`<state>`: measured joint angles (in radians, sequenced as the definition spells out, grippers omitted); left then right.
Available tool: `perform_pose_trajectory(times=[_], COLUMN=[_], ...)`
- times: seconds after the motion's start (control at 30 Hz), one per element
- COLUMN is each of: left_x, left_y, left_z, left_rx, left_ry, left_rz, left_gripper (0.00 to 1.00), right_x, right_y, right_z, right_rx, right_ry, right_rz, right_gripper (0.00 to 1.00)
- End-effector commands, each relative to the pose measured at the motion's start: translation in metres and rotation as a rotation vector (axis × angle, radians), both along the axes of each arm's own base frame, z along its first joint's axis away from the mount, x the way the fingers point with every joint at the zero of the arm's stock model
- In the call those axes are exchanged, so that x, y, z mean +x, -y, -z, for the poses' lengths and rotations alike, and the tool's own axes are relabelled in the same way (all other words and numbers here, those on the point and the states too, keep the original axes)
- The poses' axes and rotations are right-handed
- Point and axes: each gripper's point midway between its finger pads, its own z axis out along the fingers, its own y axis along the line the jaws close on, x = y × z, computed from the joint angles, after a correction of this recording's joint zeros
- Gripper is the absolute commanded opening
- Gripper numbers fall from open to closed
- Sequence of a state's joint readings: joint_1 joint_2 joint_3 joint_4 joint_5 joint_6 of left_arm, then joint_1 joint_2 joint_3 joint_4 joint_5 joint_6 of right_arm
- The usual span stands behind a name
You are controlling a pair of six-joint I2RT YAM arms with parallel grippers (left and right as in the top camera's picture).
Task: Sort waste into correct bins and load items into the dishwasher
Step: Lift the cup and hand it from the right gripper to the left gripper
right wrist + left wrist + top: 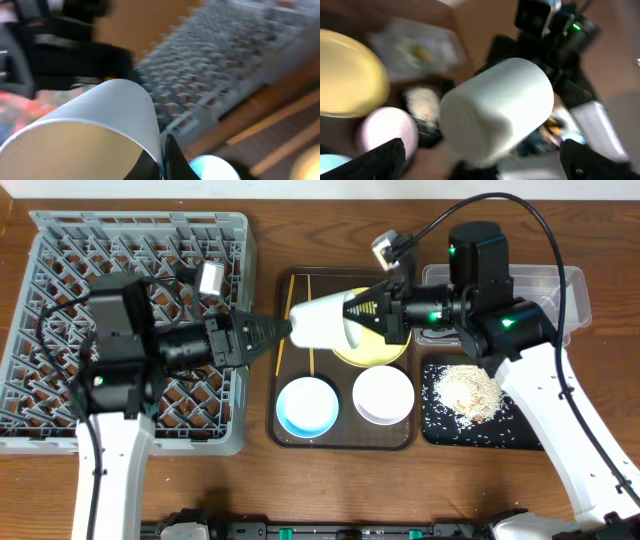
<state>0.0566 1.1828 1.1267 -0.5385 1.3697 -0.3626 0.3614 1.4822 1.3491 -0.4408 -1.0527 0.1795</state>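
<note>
My left gripper grabs the white cup around its base end [304, 325] [471, 124] next, since this leaves the cup's rim free for loading the cup rim-first into the dishwasher.
My right gripper [372, 315] is shut on the rim of the white cup [322, 321] and holds it on its side above the brown tray. One finger is inside the rim in the right wrist view [167, 157], where the cup [85, 132] fills the foreground. My left gripper [272, 332] is open just left of the cup's base. In the left wrist view its fingers [490, 167] are spread wide around the cup [497, 107], apart from it. The yellow plate [388, 352], light blue bowl [307, 406], white bowl [384, 395] and chopsticks [309, 288] are on the tray. I cannot make out the wrapper or paper.
The grey dish rack [60, 240] stands at the left. The brown serving tray [340, 443] is in the middle. The clear tub [562, 284] is at the back right, partly under my right arm. The black tray [525, 435] in front of it holds a pile of rice-like grains.
</note>
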Motion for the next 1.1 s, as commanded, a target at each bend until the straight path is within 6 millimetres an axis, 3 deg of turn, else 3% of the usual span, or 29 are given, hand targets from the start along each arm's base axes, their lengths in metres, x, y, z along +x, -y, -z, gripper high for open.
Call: perform_pose_trajectory(times=[0.0,0.2,0.33,0.57,0.9,0.97,1.07], left_x=[-0.025,-0.029,-0.032,-0.034,-0.035,-0.035,-0.035], left_y=[0.012,0.015,0.016,0.016,0.016,0.016,0.016], left_z=[-0.024,-0.025,-0.028,-0.03,-0.03,-0.03,-0.03], left_rx=[-0.123,-0.123,-0.126,-0.126,-0.135,-0.136,-0.136], left_ry=[0.029,0.034,0.016,0.021,-0.039,-0.044,-0.046], left_rz=[0.18,0.195,0.194,0.194,0.188,0.188,0.187], left_gripper=[0.98,0.95,0.83,0.73,0.73,0.8,0.81], right_x=[-0.03,-0.026,-0.014,-0.008,0.0,0.0,0.0], right_y=[-0.015,-0.026,-0.031,-0.032,-0.03,-0.03,-0.03], right_z=[-0.021,-0.022,-0.013,-0.009,-0.006,-0.006,-0.006], right_rx=[0.087,0.07,0.018,-0.004,-0.029,-0.028,-0.028], right_ry=[0.034,0.096,0.11,0.122,0.123,0.125,0.126], right_rz=[-0.164,-0.139,-0.066,-0.031,0.018,0.018,0.017], right_gripper=[0.01,0.01,0.01,0.01,0.01,0.01,0.01])
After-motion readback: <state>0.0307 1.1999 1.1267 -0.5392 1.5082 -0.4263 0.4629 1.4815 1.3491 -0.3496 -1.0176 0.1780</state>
